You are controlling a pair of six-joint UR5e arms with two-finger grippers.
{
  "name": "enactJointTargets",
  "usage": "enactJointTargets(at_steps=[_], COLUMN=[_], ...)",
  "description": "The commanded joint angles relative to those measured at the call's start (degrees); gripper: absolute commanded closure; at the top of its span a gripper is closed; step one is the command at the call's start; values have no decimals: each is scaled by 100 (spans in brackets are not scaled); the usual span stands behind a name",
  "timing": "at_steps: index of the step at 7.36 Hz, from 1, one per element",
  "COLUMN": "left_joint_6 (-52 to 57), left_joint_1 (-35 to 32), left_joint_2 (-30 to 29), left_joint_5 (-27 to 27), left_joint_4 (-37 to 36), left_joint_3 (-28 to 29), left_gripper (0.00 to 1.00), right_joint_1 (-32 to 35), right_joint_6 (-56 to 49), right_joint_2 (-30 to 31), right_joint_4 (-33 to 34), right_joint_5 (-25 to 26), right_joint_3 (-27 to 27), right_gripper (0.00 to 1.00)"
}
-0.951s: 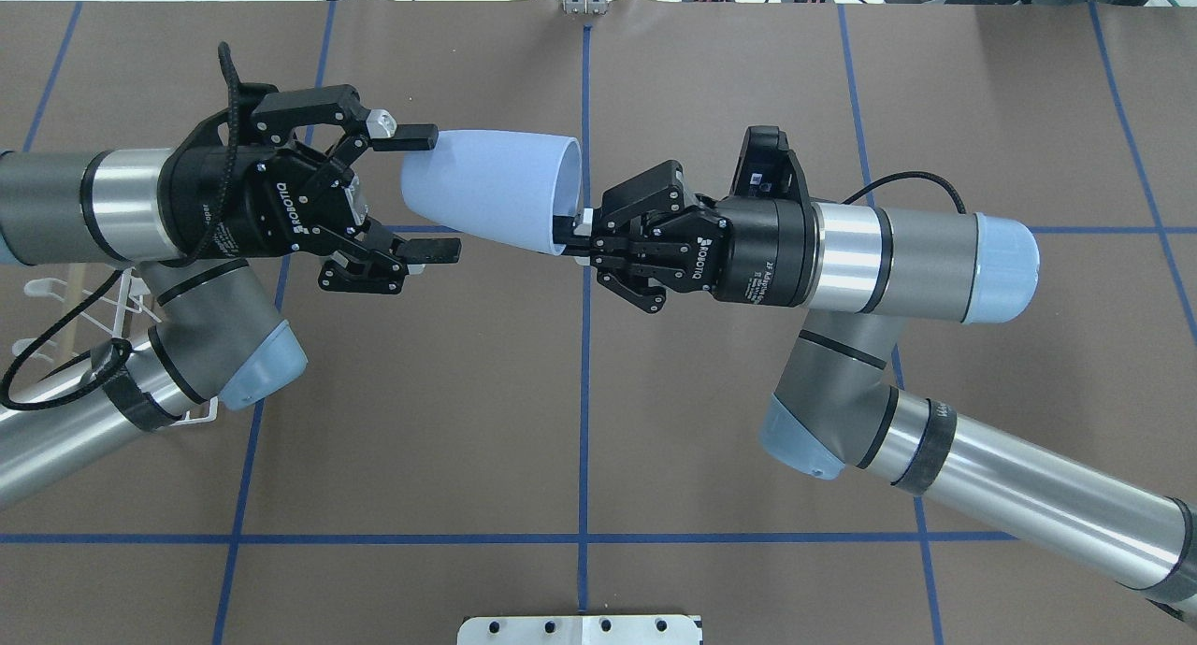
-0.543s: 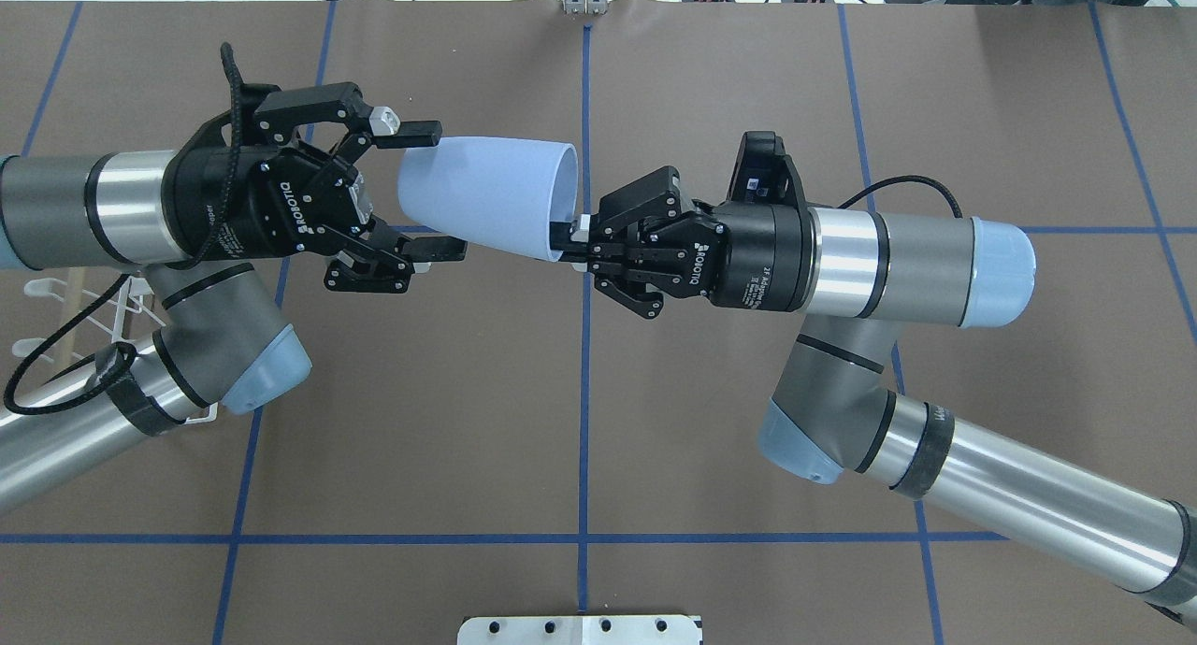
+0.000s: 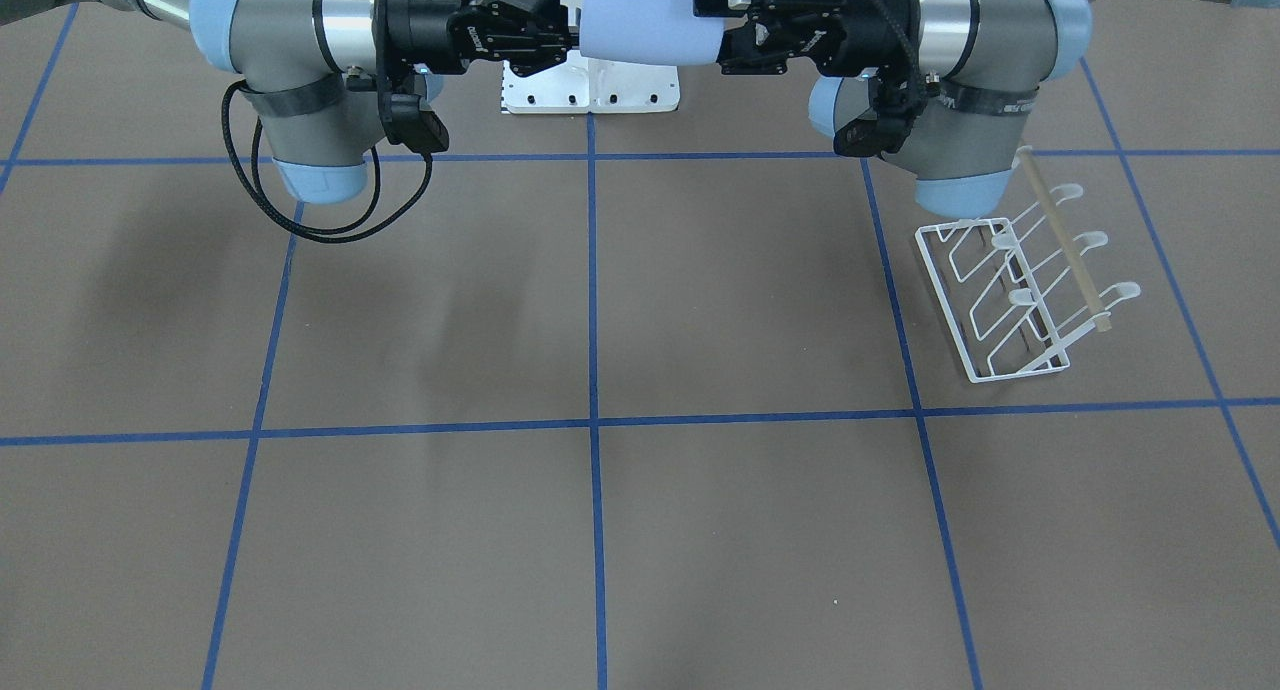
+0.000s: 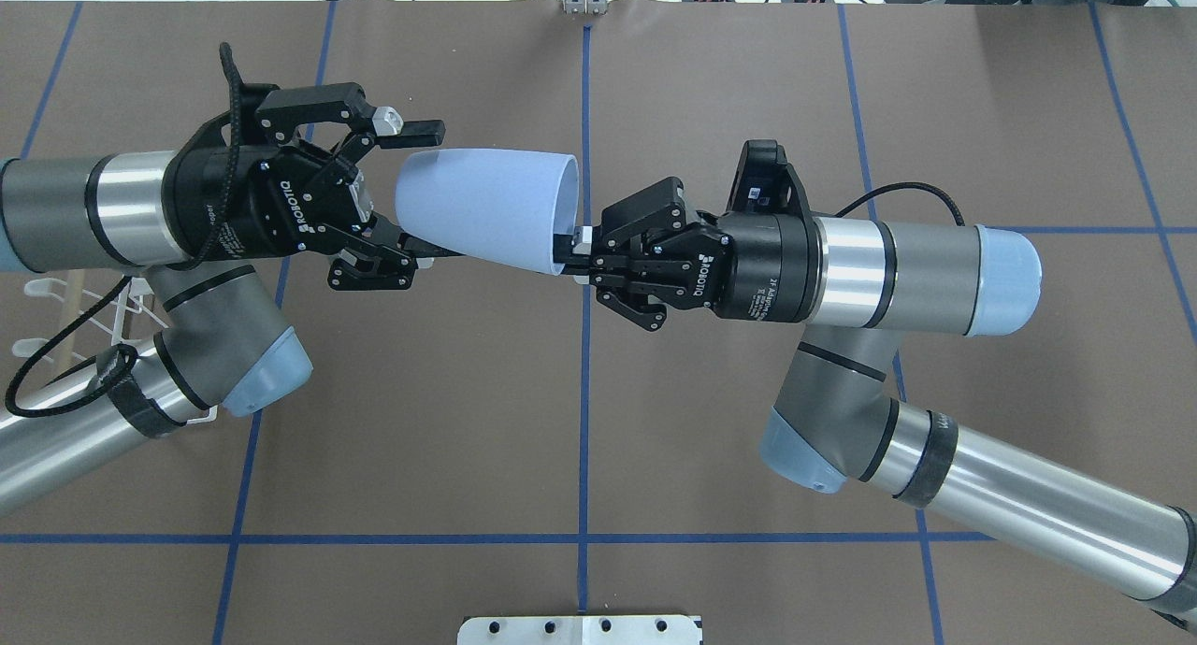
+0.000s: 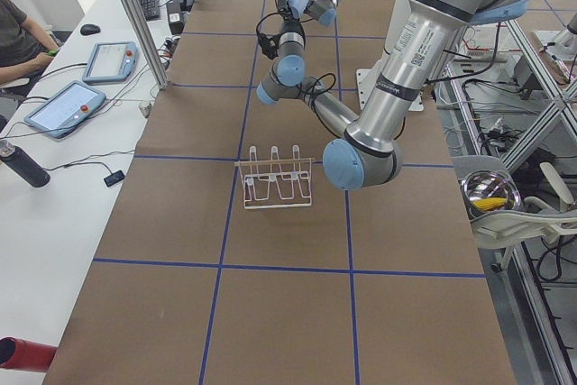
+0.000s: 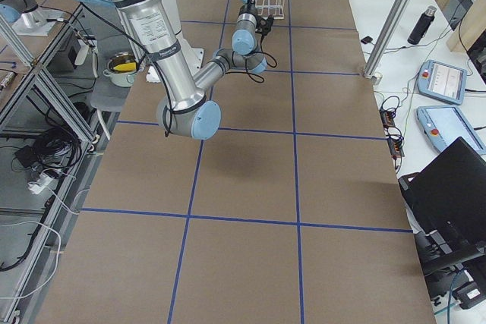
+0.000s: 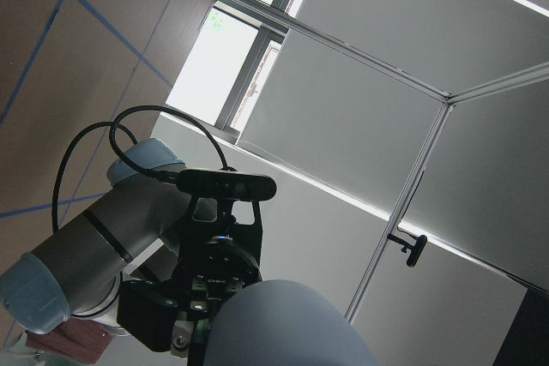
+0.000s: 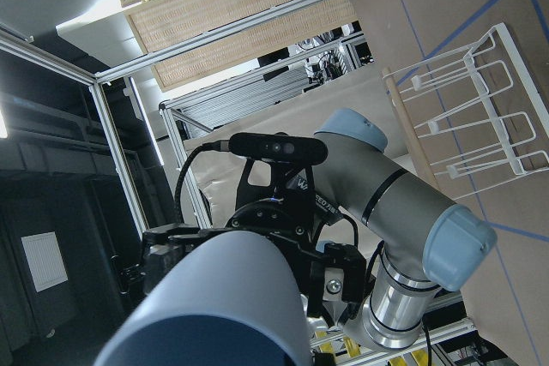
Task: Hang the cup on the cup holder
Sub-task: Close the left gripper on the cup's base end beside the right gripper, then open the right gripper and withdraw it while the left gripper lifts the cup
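My left gripper needs to hang the light-blue cup on the cup holder [image 3: 1010, 290], so it will next grab the cup by its narrow base end [image 3: 703, 32].
The light-blue cup [image 4: 486, 210] lies on its side in the air above the table, base to the left. My right gripper [image 4: 564, 248] is shut on its rim. My left gripper [image 4: 432, 189] is open, one finger on each side of the cup's base end. In the front view the cup [image 3: 645, 15] hangs between both grippers at the top edge. The white wire cup holder [image 3: 1010, 290] stands on the table on my left side, apart from the cup. From overhead the holder [image 4: 56, 294] is mostly hidden under my left arm.
A white metal pedestal base [image 4: 580, 629] sits at the table's near edge, between the arms. Blue tape lines [image 4: 584, 393] cross the brown table cover. A side desk with tablets [image 5: 68, 105] and an operator lies beyond the table's far edge.
The right gripper has carried the cup a little toward the table's near edge, and its base is still between the left gripper's open fingers. The left gripper has stayed open.
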State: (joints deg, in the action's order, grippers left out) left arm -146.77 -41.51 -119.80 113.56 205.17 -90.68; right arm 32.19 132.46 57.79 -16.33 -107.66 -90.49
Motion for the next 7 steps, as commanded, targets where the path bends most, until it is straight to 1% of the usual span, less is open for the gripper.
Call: enactJointTargets(at_steps=[1, 2, 3, 5, 7], left_joint_6=[-10, -10, -1, -1, 51], left_joint_1=[12, 12, 12, 21, 3], left_joint_2=[9, 18, 44, 62, 71], left_joint_5=[-1, -1, -1, 8, -88], left_joint_4=[5, 5, 5, 31, -73], left_joint_3=[-37, -37, -37, -37, -55], left_gripper=[25, 66, 100, 100, 100], right_joint_1=[-2, -2, -2, 103, 444], right_joint_6=[-10, -1, 8, -1, -62], right_joint_2=[-31, -13, -5, 4, 135], right_joint_4=[-2, -2, -2, -2, 7], right_joint_5=[26, 43, 43, 35, 8], right_joint_3=[5, 5, 5, -47, -127], right_gripper=[100, 16, 1, 0, 0])
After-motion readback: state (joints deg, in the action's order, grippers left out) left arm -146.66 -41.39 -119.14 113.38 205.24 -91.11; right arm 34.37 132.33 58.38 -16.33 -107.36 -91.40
